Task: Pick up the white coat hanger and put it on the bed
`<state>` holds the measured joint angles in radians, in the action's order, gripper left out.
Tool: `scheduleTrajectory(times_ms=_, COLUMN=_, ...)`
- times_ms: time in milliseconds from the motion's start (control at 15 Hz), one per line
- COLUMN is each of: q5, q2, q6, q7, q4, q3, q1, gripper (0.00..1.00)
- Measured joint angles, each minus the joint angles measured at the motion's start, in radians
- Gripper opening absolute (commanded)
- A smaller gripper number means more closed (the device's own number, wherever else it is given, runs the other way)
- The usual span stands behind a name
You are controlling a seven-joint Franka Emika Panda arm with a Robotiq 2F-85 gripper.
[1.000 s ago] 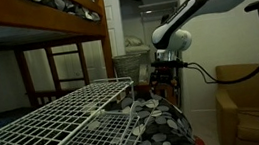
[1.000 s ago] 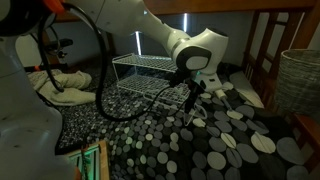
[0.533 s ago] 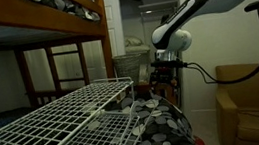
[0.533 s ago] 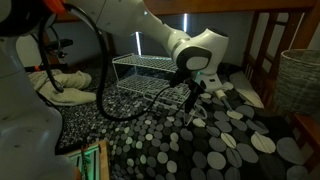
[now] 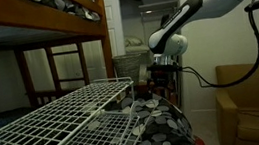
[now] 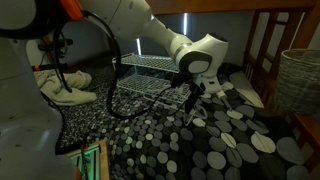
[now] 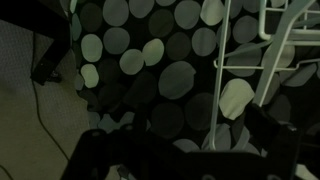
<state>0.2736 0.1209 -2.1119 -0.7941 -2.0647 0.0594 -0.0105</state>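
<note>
My gripper is going to grab the white coat hanger next by its rod end that is free of the wire-grid rack, to draw the hanger free and put it on the bed.
In the wrist view thin white rods (image 7: 217,95) reach out from the white wire-grid rack over the spotted bedspread (image 7: 160,75). The two long ones that meet by my fingers look like the white coat hanger, though the dim view leaves this uncertain. One rod runs down between my dark fingers (image 7: 92,152). My gripper (image 7: 185,150) hangs just above it with the jaws wide apart and nothing gripped. In both exterior views the gripper (image 5: 161,78) (image 6: 192,103) points down over the bedspread (image 6: 230,135), next to the white wire-grid rack (image 6: 148,72). The hanger can be made out there as thin white rods just below the gripper.
The large wire-grid rack (image 5: 56,127) fills the foreground of an exterior view. A wooden bunk bed (image 5: 64,31) stands behind it, and a tan armchair (image 5: 249,97) beside the arm. A woven basket (image 6: 300,80) and a crumpled cream blanket (image 6: 65,90) flank the bedspread.
The arm's upper links have shifted slightly. The gripper stays at almost the same spot over the bedspread, still open.
</note>
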Motion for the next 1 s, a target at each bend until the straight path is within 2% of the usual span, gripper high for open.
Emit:
scheduleTrajectory(times_ms=333, q5=0.049, q2=0.040, q6=-0.011, q7=-0.020, q4=0.055, q3=-0.002, q1=0.001, gripper=1.00)
scheduleTrajectory(times_ms=800, q5=0.050, q2=0.137, q6=-0.009, q7=-0.044, q4=0.145, q3=-0.005, q1=0.029, gripper=0.98)
scheduleTrajectory(times_ms=933, q5=0.051, q2=0.174, q6=0.002, q7=-0.044, q4=0.186, q3=-0.005, q1=0.037, gripper=0.79)
scheduleTrajectory(times_ms=1000, q5=0.051, q2=0.192, q6=0.013, q7=-0.044, q4=0.207, q3=-0.005, q1=0.040, gripper=0.66)
